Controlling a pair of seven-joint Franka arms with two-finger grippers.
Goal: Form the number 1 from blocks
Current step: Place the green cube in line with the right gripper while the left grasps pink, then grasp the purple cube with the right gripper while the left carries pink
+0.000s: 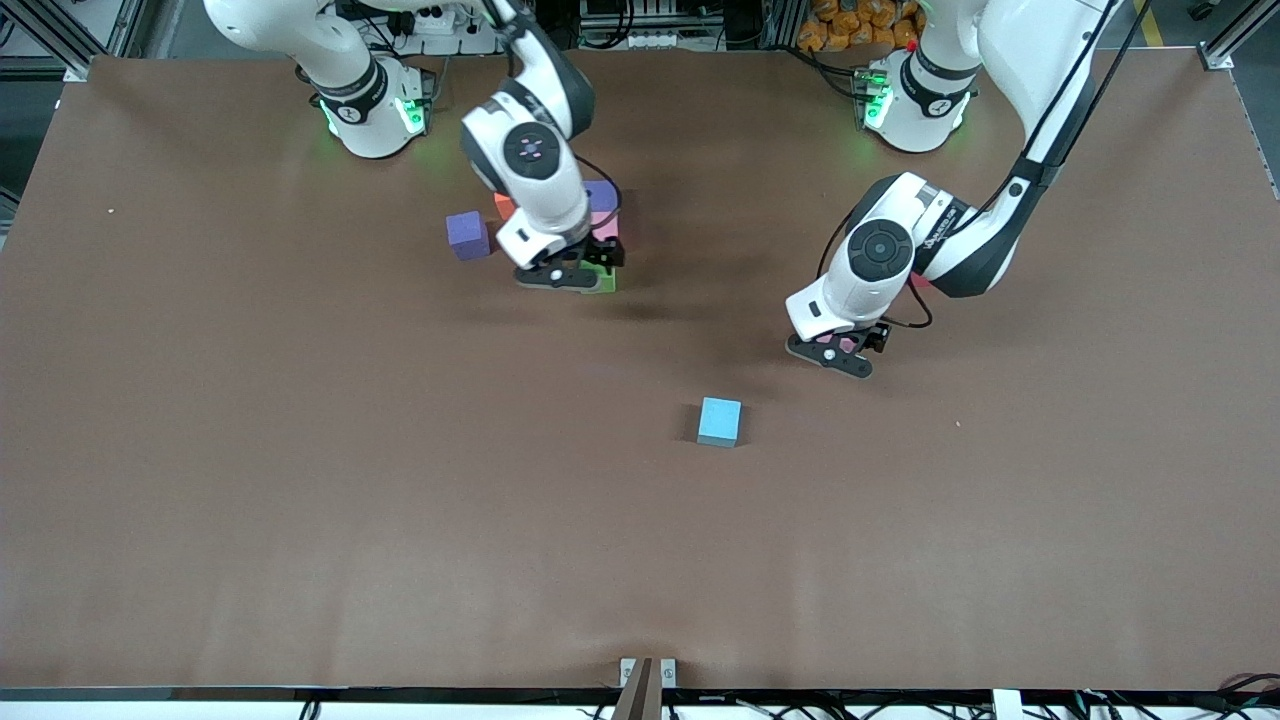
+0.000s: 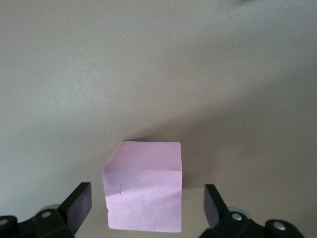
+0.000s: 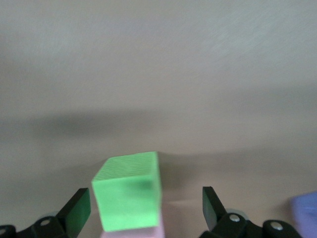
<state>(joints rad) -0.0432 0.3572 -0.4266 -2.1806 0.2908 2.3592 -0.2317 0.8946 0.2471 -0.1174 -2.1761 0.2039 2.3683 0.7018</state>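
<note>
My left gripper grabs the pink block by its opposite sides next, to lengthen the line of blocks into the number 1.
My right gripper (image 1: 600, 265) is open and straddles a green block (image 3: 128, 191), which rests on the table with a gap to each finger. The green block (image 1: 603, 285) touches a pink block (image 1: 607, 228), and a purple block (image 1: 600, 196) lies farther from the front camera in the same line. A second purple block (image 1: 467, 236) sits apart, toward the right arm's end. My left gripper (image 1: 858, 345) is open around another pink block (image 2: 143, 191) on the table, and neither finger touches it.
A red cube (image 1: 503, 206) sits between the lone purple block and the line of blocks, mostly hidden by the right arm. A light blue cube (image 1: 719, 421) lies alone nearer the front camera. The brown table (image 1: 300, 480) stretches wide around them.
</note>
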